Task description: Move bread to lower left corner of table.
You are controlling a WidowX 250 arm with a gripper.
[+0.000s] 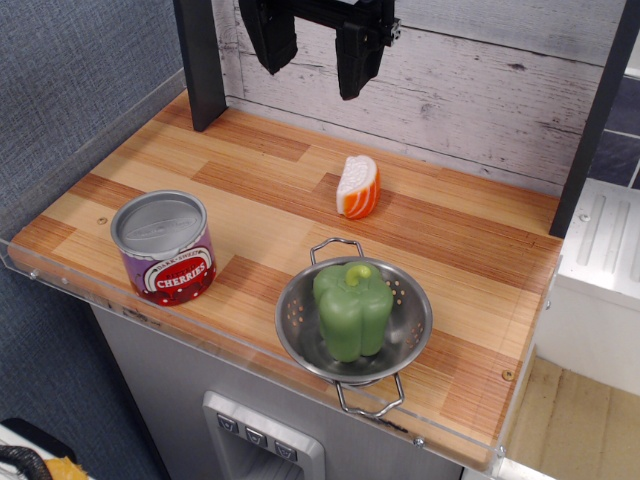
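Note:
The gripper grabs the salmon sushi around its wedge-shaped body next, to move it to the table's lower left corner.
The salmon sushi is a small wedge with a white face and an orange-and-white striped side. It stands on the wood-grain table near the middle, toward the back. My gripper hangs at the top of the view, above and behind the salmon sushi, well clear of it. Its two black fingers are spread apart and hold nothing.
A cherries can stands at the front left of the table. A metal colander with a green pepper in it sits at the front, right of the can. A black post rises at the back left, against the white plank wall.

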